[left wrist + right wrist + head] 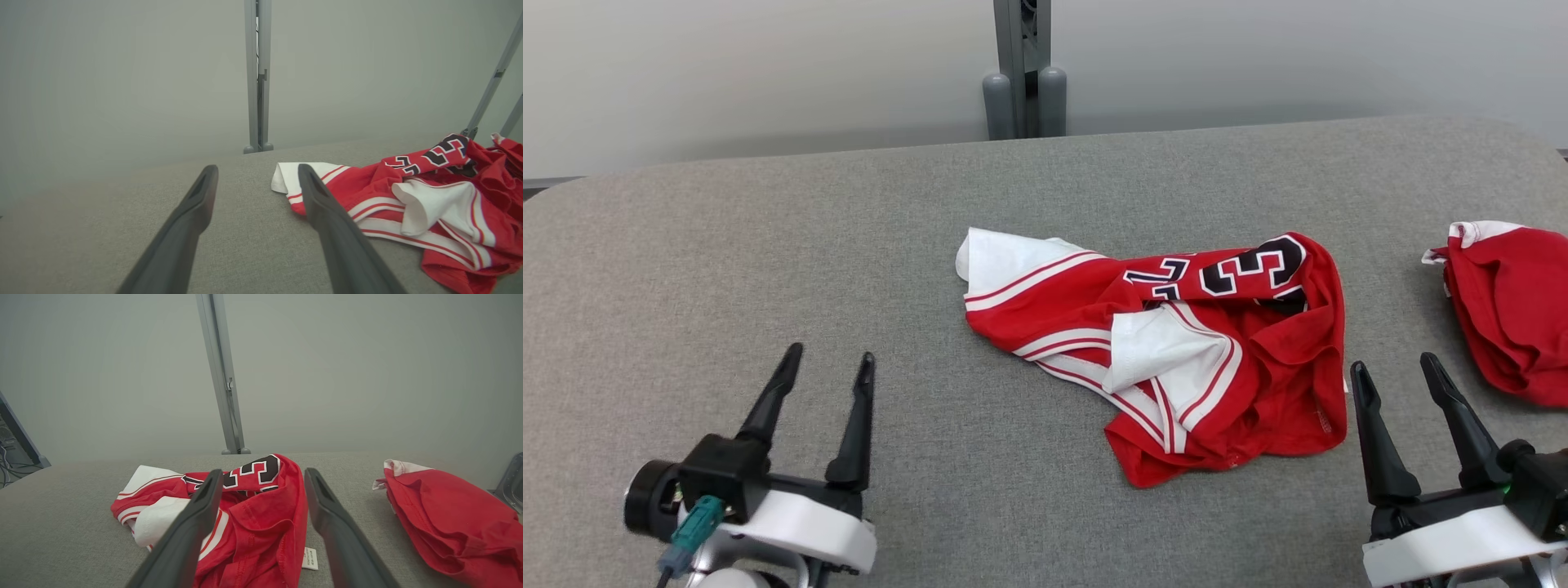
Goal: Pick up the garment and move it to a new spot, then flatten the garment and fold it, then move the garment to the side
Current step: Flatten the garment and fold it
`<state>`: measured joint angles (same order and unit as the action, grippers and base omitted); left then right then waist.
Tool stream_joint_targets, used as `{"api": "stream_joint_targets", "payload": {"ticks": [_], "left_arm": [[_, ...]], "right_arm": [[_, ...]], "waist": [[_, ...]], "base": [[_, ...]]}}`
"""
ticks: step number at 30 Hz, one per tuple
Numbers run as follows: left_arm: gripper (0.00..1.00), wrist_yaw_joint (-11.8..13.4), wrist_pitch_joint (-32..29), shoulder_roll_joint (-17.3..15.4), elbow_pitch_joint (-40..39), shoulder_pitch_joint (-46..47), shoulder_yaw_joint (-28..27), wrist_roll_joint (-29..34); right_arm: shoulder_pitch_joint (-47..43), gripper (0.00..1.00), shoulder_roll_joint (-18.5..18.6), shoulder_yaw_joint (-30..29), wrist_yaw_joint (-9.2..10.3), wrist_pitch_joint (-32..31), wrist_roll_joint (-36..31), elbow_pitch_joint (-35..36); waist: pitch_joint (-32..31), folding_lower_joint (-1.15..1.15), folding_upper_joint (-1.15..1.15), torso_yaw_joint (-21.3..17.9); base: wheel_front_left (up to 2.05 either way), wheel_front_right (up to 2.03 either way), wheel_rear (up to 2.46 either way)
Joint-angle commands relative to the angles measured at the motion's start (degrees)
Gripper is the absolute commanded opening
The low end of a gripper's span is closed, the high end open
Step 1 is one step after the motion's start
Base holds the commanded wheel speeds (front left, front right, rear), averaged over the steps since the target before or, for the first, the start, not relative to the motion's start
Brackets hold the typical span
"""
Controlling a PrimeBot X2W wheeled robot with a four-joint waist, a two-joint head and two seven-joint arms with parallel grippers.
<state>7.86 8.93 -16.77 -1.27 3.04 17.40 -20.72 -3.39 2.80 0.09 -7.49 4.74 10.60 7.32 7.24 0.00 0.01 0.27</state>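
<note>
My left gripper picks up the garment by its white striped flap (1150, 348) (422, 206) next, to spread it out flat.
A crumpled red and white garment (1176, 351) with black numerals lies in a heap at the middle of the grey surface (768, 245); it also shows as the garment (429, 200) and the garment (253, 510). My left gripper (829, 358) stands open at the lower left, well apart from the cloth, nothing between its fingers. My right gripper (1394, 365) is open at the lower right, just beside the heap's right edge, holding nothing. In the wrist views the left gripper (257, 171) and the right gripper (263, 473) both show spread fingers.
A second red cloth (1511, 310) with a white edge lies bunched at the far right, also seen as red cloth (445, 522). A grey post (1023, 73) rises behind the surface's far edge, before a pale wall. The surface's left half is bare.
</note>
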Motion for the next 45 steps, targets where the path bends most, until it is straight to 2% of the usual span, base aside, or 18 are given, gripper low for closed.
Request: {"api": "stream_joint_targets", "payload": {"ticks": [1,7,10,16,21,28,29,30,31,37,45], "left_arm": [[1.0,-1.2,-1.0,0.4,-0.4,2.0,1.3,0.0],[1.0,-8.2,-7.0,2.9,0.9,7.1,8.2,-2.7],[1.0,-10.6,-9.9,4.5,3.0,9.4,11.2,-3.9],[1.0,-11.9,-12.9,5.3,6.3,12.5,12.7,-4.9],[1.0,-12.3,-14.6,3.4,8.4,14.1,12.4,-5.0],[1.0,-12.9,-15.5,2.5,10.1,15.8,12.4,-5.7],[0.78,-13.1,-15.3,2.4,10.1,16.3,12.5,-5.7],[0.36,-13.2,-15.1,2.2,10.0,16.7,12.5,-5.7],[0.0,-13.3,-14.9,2.1,9.9,16.9,12.4,-5.9],[0.0,-12.3,-13.7,-1.2,6.7,18.0,10.9,-3.9],[0.0,-10.2,-15.6,-10.6,-2.3,20.6,7.3,1.8]], "right_arm": [[0.6,1.0,0.2,-0.1,-0.01,0.3,0.3,0.1],[1.9,1.0,0.2,1.0,-0.01,0.5,0.5,-0.2],[2.6,1.0,0.2,1.9,-0.01,0.9,0.9,-0.7],[4.6,1.0,0.2,3.8,-0.01,2.4,1.8,-2.1],[6.2,1.0,0.2,5.6,-0.01,4.8,3.3,-4.3],[7.1,1.0,0.2,6.7,-0.01,7.4,5.3,-7.6],[7.3,1.0,0.2,6.8,-0.01,7.7,5.6,-7.8],[7.6,1.0,0.2,6.8,-0.01,7.9,5.6,-8.1],[7.8,1.0,0.2,6.8,-0.01,8.2,5.8,-8.4],[8.1,1.0,0.2,5.8,-0.01,9.1,6.5,-9.8],[8.9,1.0,0.2,4.9,-0.01,9.5,6.0,-11.0]], "waist": [[0.4,0.0,-0.01,-0.1],[2.6,0.0,-0.01,-1.8],[4.2,0.0,-0.01,-3.6],[7.6,0.0,-0.01,-7.7],[10.5,0.0,-0.01,-12.4],[12.3,0.0,-0.01,-15.9],[12.4,0.0,-0.01,-16.1],[12.5,0.0,-0.01,-16.2],[12.5,0.0,-0.01,-16.3],[12.0,0.0,-0.01,-14.9],[10.2,0.0,-0.01,-10.1]], "base": [[0.0,0.0,0.0],[0.0,0.0,0.0],[0.0,0.0,0.0],[0.0,0.0,0.0],[0.0,0.0,0.0],[0.0,0.0,0.0],[0.0,0.0,0.0],[0.0,0.0,0.0],[0.0,0.0,0.0],[0.0,0.0,0.0],[0.0,0.0,0.0]]}}
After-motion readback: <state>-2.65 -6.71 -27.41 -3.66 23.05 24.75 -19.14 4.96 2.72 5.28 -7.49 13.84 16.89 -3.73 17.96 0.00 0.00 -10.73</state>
